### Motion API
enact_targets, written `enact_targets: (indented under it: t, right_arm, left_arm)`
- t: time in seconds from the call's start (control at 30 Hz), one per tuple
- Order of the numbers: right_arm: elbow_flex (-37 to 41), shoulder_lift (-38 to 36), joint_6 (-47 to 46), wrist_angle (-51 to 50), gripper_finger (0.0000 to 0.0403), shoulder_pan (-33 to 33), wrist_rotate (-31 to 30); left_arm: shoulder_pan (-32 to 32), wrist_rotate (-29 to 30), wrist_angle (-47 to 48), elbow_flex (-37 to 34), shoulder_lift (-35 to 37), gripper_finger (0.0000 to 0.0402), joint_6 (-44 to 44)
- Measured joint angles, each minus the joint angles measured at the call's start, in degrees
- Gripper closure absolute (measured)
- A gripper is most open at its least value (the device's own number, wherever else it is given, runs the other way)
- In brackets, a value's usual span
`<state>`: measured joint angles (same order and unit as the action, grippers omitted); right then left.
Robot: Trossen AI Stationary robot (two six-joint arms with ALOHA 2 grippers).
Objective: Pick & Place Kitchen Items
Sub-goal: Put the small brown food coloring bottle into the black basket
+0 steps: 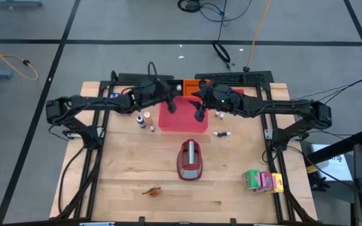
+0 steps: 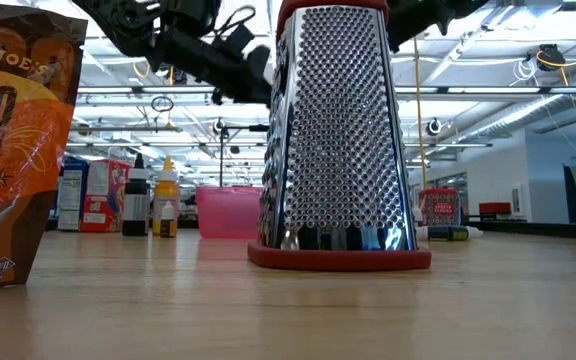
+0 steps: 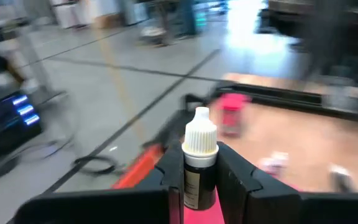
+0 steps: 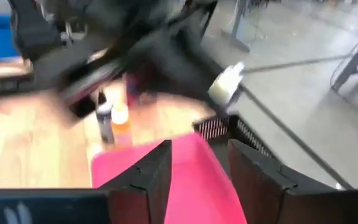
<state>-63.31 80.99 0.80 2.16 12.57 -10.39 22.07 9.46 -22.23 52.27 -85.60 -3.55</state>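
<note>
The dark bottle is short of the black basket [image 1: 174, 82] in the high view, so my left gripper should keep holding it. It should first move about 10 cm across, toward the black basket, and about 9 cm down, then let go.
My left gripper [image 3: 201, 155] is shut on a small dark bottle [image 3: 199, 183] with a white cap [image 3: 201, 134]. In the high view it [image 1: 171, 108] hovers over the far left part of the pink tray [image 1: 184, 122]. My right gripper [image 4: 197, 155] stands open with nothing between its fingers, above the same tray [image 4: 194, 180], and in the high view it [image 1: 200, 115] is over the tray's right side. Two small bottles [image 1: 142, 119] stand on the table left of the tray. Tiny white bottles [image 1: 220, 115] lie to its right. My left gripper pinches the bottle's dark body [image 3: 197, 177], just below the cap, between its two fingers [image 3: 169, 171]. It reaches in from the table's left side, nearly level. The white cap sticks out past the fingertips, and the bottle is lifted clear above the pink tray.
A dark-red and grey grater [image 1: 190, 160] stands in the middle of the table, near of the tray. Small cartons [image 1: 261, 181] sit at the near right corner, and an orange-brown snack bag stands near the front edge. An orange snack bag [image 2: 18, 140] fills the low view's left.
</note>
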Motion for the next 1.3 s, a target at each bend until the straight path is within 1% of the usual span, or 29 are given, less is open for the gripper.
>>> enact_targets:
  t: [0.07,0.13,0.23,0.4,0.53,0.67,0.97,1.1,1.3]
  right_arm:
    - [0.0,-0.1,0.3,-1.1,0.0242,-0.8,0.1]
    - [0.0,-0.1,0.3,-2.7,0.0239,-1.7,0.2]
    - [0.0,-0.1,0.4,-3.0,0.0237,-3.1,0.0]
    - [0.0,-0.1,0.6,-3.0,0.0241,-5.6,0.1]
    - [0.0,-0.1,0.9,-3.0,0.0243,-7.1,0.0]
    - [0.0,-0.1,0.8,-4.4,0.0243,-8.1,0.0]
    - [0.0,-0.1,0.6,-4.9,0.0243,-8.3,0.0]
    - [0.0,-0.1,0.6,-4.9,0.0246,-8.3,0.0]
    - [0.0,-0.1,0.6,-4.9,0.0247,-8.3,0.0]
  left_arm:
    - [2.0,0.1,0.7,0.0,0.0,0.0351,1.9]
    - [3.9,0.0,1.0,0.0,-0.2,0.0338,4.1]
    - [6.9,-0.9,1.3,0.0,-1.8,0.0329,6.6]
    - [10.8,-4.4,-0.8,0.0,-7.2,0.0353,8.5]
    - [12.6,-4.9,-3.1,0.0,-11.8,0.0351,9.9]
    - [13.7,-5.2,-4.8,0.0,-15.3,0.0328,10.6]
    - [14.2,-5.1,-5.0,0.0,-17.9,0.0334,11.2]
    - [14.2,-4.9,-5.0,0.0,-17.9,0.0311,11.2]
    - [14.2,-4.9,-5.0,0.0,-17.9,0.0260,11.3]
